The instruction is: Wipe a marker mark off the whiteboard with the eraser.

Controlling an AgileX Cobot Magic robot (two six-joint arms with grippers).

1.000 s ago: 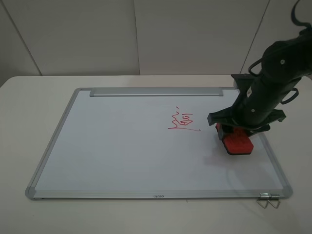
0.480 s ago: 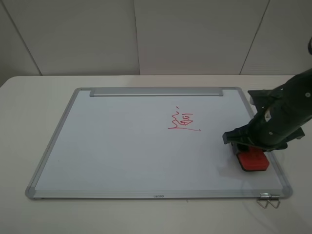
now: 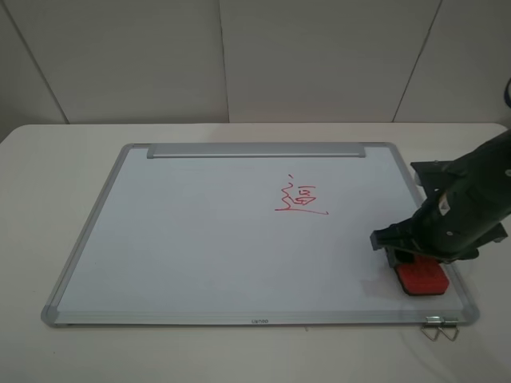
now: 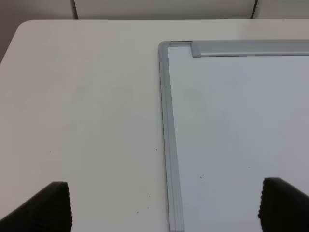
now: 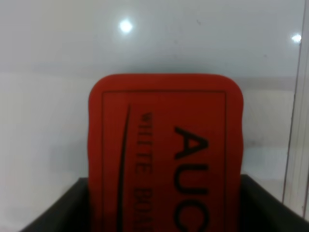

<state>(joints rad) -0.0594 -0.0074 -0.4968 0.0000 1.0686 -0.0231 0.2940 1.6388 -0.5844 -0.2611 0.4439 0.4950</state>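
Observation:
The red eraser's base (image 3: 423, 293) is on the whiteboard inside the whiteboard's grey edge, so the eraser would stay there. The robot's right gripper needs to open.
The whiteboard (image 3: 200, 239) lies flat on the table, its grey strip (image 3: 255, 150) along the far edge. My right gripper (image 3: 411, 259) is shut on the red eraser (image 3: 421, 278), which rests on the board by its near right corner. In the right wrist view the eraser (image 5: 166, 150) fills the middle, dark lettering on top, with a dark finger (image 5: 63, 212) on each side. A red character shows in the exterior view. My left gripper (image 4: 164, 208) hangs open short of the whiteboard's (image 4: 241, 121) left side, its far left corner well ahead; the exterior view does not show it.
The dense, boxy red character with a long underline (image 3: 299, 197) sits right of the board's middle. A small metal clip (image 3: 441, 327) lies on the table just off the board's near right corner. White table surrounds the board; a wall stands behind.
My right gripper has slid the eraser across the board from beside the red character toward the near right corner. The left arm has not visibly moved.

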